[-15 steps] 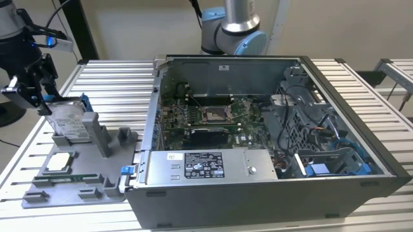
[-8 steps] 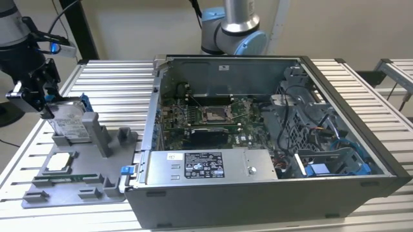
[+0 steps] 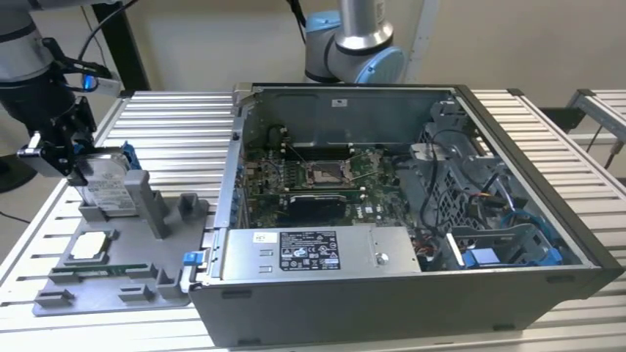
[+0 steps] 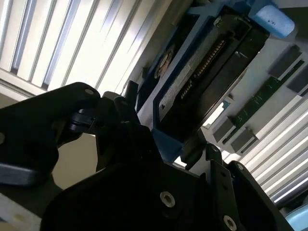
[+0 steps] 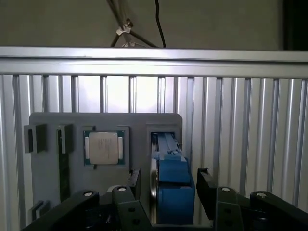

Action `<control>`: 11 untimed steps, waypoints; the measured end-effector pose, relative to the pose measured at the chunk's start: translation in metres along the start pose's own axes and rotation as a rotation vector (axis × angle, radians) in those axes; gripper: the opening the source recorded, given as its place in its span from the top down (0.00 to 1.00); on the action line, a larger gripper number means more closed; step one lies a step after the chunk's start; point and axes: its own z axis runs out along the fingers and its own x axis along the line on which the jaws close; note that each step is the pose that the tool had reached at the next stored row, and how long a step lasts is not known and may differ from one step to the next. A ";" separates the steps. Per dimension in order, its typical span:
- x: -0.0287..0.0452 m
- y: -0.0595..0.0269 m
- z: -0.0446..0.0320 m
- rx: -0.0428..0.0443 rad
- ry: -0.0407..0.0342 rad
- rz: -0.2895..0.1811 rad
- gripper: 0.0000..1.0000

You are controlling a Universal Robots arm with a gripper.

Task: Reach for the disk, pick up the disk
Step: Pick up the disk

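I should next grab the disk with my gripper by its upper end (image 3: 104, 163). The sides of the holder's slot close in around the disk's lower end.
The disk (image 3: 110, 192) stands on edge in a slot at the back of the grey holder plate (image 3: 117, 290), at the exterior view's left. It is silver with a white label and a blue frame. My gripper (image 3: 73, 167) is down over its upper end. In the first wrist view the disk (image 5: 172, 185) shows edge-on between the two black fingers (image 5: 135, 183), with a narrow gap on each side. The gripper (image 5: 168, 185) is open and straddles it. The second wrist view shows the disk's connector edge (image 4: 207, 67) just beyond the gripper (image 4: 161, 127).
A small square processor chip (image 5: 103, 147) lies in the holder plate beside the disk, with a memory stick (image 3: 98, 270) nearer the front. An open computer case (image 3: 411, 205) stands close at the exterior view's right. A second arm (image 3: 352, 44) rises behind it. The table (image 3: 176, 139) is slatted metal.
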 end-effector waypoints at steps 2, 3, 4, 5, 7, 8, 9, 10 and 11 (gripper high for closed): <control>-0.0005 -0.0002 0.0037 0.0000 -0.0001 0.001 0.00; -0.0008 -0.0002 0.0055 0.0000 -0.0001 0.001 0.00; -0.0010 -0.0003 0.0073 0.0001 -0.0003 0.001 0.00; -0.0013 -0.0003 0.0092 0.0001 -0.0003 0.002 0.00; -0.0018 -0.0002 0.0127 0.0001 -0.0007 0.003 0.00; -0.0021 -0.0003 0.0143 0.0000 -0.0009 0.004 0.00; -0.0023 -0.0003 0.0159 -0.0002 -0.0010 0.004 0.00; -0.0025 -0.0002 0.0172 -0.0009 -0.0009 0.005 0.00; -0.0027 -0.0001 0.0181 -0.0016 -0.0006 0.005 0.00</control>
